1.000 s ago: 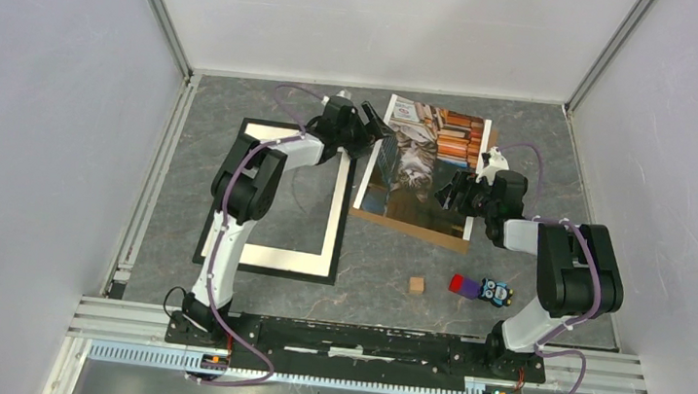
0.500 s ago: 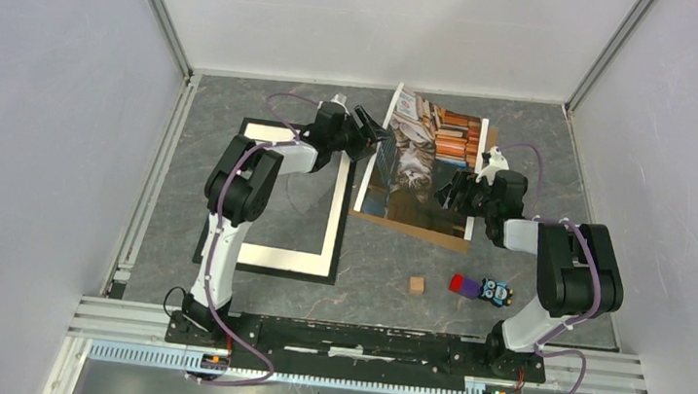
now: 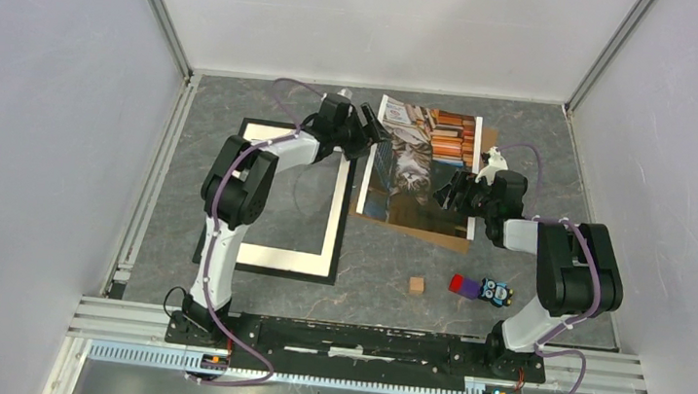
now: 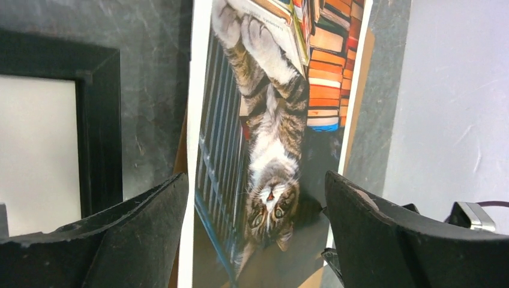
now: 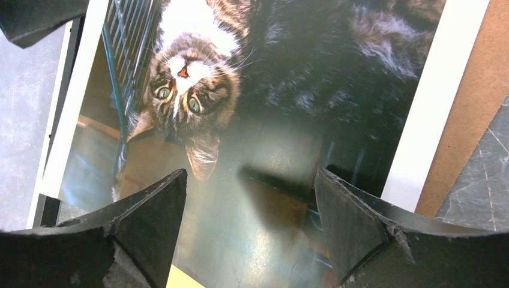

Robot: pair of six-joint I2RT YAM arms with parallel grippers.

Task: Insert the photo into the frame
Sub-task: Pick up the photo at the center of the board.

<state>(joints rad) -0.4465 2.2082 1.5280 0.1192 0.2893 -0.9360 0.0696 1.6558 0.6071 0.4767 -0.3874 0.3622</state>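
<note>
My left gripper grabs the photo [image 3: 423, 156] by its white border beside the frame next, so the opposite edge stays free to enter the frame.
The photo [image 3: 423, 156], a tabby cat by bookshelves with a white border, lies on a brown backing board [image 3: 435, 230] at the table's middle back. The black frame [image 3: 264, 268] with its white mat [image 3: 336, 210] lies flat to the left. My left gripper [image 3: 373, 127] stands open at the photo's left edge; in the left wrist view the photo [image 4: 270, 120] fills the gap between the left gripper's [image 4: 255, 177] jaws and the frame [image 4: 99, 132] shows on the left. My right gripper [image 3: 448, 190] is open over the photo's right part [image 5: 252, 90], right gripper [image 5: 249, 172] holding nothing.
A small wooden cube [image 3: 417, 284], a red block [image 3: 459, 284] and an owl toy [image 3: 497, 292] lie near the front right. The backing board [image 5: 474, 120] sticks out past the photo's right edge. Grey walls close in the table on three sides.
The photo's far left corner has swung a little to the left and it lies flatter. My left gripper shifted slightly with it. The right arm has not moved.
</note>
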